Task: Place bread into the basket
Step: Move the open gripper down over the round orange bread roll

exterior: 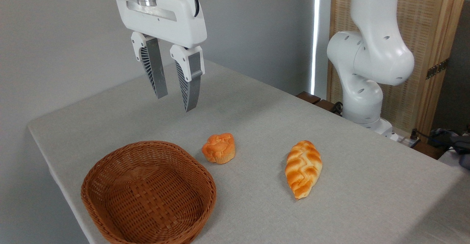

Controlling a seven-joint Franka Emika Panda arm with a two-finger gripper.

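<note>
My gripper grabs the small round bun by its lumpy body (219, 147) next. Then it puts the bun into the basket.
The bread (219, 148), a small round orange-golden bun with a lumpy top, lies on the grey table just right of the basket's far rim. The basket (110, 170), a wide oval of reddish-brown wicker, sits at the table's front left and holds nothing. My gripper (176, 103) hangs well above the table, up and to the left of the bun, over the space behind the basket. Its two ribbed fingers point down and stand open with nothing between them.
A longer braided leaf-shaped loaf (303, 168) lies to the right of the bun. The arm's white base (367, 71) stands at the back right. The table's left edge (40, 141) runs close beside the basket. A wooden screen (429, 34) stands behind the arm.
</note>
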